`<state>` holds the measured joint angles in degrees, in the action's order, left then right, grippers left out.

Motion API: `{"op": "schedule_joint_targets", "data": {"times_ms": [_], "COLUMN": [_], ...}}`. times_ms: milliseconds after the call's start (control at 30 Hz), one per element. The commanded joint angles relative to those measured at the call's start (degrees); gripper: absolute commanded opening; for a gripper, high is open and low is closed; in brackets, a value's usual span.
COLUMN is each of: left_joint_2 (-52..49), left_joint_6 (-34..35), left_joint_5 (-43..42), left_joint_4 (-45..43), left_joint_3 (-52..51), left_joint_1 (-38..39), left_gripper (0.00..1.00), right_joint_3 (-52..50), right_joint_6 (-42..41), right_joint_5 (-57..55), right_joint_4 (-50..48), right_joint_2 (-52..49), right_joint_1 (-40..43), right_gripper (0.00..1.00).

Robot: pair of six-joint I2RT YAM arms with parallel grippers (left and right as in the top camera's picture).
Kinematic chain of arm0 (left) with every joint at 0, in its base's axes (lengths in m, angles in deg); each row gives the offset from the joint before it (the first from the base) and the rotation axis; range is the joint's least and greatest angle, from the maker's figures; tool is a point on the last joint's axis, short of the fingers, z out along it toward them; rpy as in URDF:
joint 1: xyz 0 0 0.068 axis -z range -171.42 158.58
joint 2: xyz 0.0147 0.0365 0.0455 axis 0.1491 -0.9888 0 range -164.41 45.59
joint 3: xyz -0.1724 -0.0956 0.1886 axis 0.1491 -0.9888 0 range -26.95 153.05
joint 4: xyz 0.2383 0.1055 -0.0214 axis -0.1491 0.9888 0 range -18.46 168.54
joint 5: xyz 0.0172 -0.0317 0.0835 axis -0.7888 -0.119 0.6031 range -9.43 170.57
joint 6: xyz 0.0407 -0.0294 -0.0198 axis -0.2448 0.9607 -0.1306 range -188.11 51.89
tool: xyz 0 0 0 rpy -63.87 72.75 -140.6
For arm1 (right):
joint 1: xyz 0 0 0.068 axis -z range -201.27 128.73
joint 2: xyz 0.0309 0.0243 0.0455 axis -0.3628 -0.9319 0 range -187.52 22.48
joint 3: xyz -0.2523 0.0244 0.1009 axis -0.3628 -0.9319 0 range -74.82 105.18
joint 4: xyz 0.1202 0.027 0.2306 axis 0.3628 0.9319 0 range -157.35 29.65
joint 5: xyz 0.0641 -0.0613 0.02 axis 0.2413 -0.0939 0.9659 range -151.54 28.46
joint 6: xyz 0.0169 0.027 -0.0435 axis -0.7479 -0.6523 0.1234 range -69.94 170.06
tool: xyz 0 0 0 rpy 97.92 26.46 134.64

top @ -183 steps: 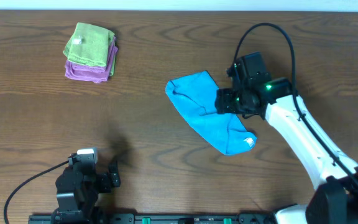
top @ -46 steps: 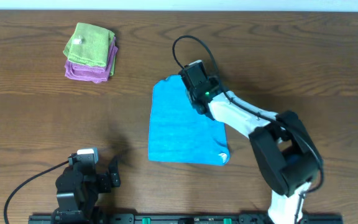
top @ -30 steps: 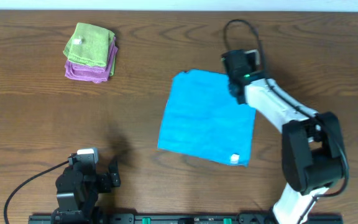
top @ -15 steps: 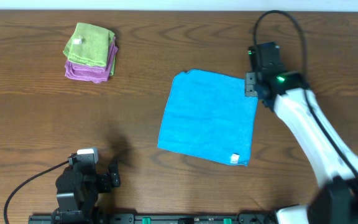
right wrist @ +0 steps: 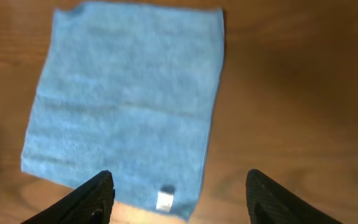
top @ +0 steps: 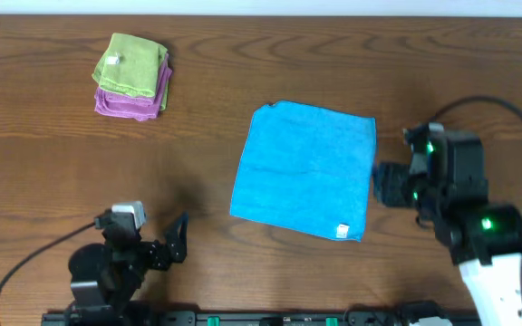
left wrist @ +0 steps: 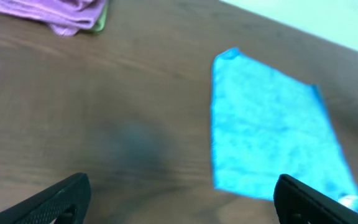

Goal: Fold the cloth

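Note:
The blue cloth (top: 304, 169) has a near corner opposite the tagged one. My left gripper should grab the cloth there next, to fold its near edge over.
A blue cloth (top: 304, 169) lies spread flat on the wooden table, with a small white tag near its near right corner. It also shows in the left wrist view (left wrist: 266, 130) and in the right wrist view (right wrist: 126, 99). My right gripper (top: 385, 184) is open and empty, raised just right of the cloth's right edge; its fingertips (right wrist: 182, 199) frame the tagged corner. My left gripper (top: 175, 240) is open and empty near the table's front left, well apart from the cloth; its fingertips (left wrist: 179, 199) frame bare table.
A stack of folded cloths, green (top: 132, 63) on top of purple (top: 130, 102), sits at the far left; its purple edge shows in the left wrist view (left wrist: 55, 15). The wooden table (top: 53, 172) lies around the blue cloth.
The right gripper spread the crumpled cloth flat, let go of its far right corner, and pulled back toward the near right. The left arm shifted slightly.

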<state>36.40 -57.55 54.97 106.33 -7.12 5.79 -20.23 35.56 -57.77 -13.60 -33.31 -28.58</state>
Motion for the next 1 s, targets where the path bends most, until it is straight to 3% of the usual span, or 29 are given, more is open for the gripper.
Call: {"op": "schedule_joint_targets", "data": {"times_ms": [0, 167, 267, 367, 567, 967], "left_joint_2": [-8.7, -28.2, -42.5, -53.9, -66.9, -88.1], "left_joint_6": [1.7, 2.3, 2.3, 2.7, 15.9, 16.4], "left_joint_5": [-6.6, -11.4, -17.0, -24.1, -25.2, -25.1], "left_joint_4": [0.0, 4.5, 10.1, 9.9, 8.2, 7.8], "left_joint_3": [7.2, 21.7, 32.9, 39.2, 39.4, 39.4], "left_joint_1": [0.3, 0.3, 1.7, 4.4, 5.3, 7.7], "left_gripper": [0.95, 0.95, 0.95, 0.95, 0.95, 0.95], "right_joint_3": [-5.0, -10.6, -12.9, -14.1, -14.1, -14.1], "right_joint_6": [-2.9, -5.6, -6.9, -9.2, -9.2, -9.3], "right_joint_5": [3.6, 3.9, 3.9, 4.2, 5.6, 9.2], "right_joint_4": [-0.9, -1.9, -3.0, -5.4, -5.1, -4.2], "right_joint_2": [4.6, 9.8, 10.6, 10.6, 10.6, 10.6], "right_joint_1": [1.6, 2.1, 2.1, 2.1, 2.1, 2.1], "right_gripper": [0.70, 0.72, 0.73, 0.74, 0.75, 0.77]}}
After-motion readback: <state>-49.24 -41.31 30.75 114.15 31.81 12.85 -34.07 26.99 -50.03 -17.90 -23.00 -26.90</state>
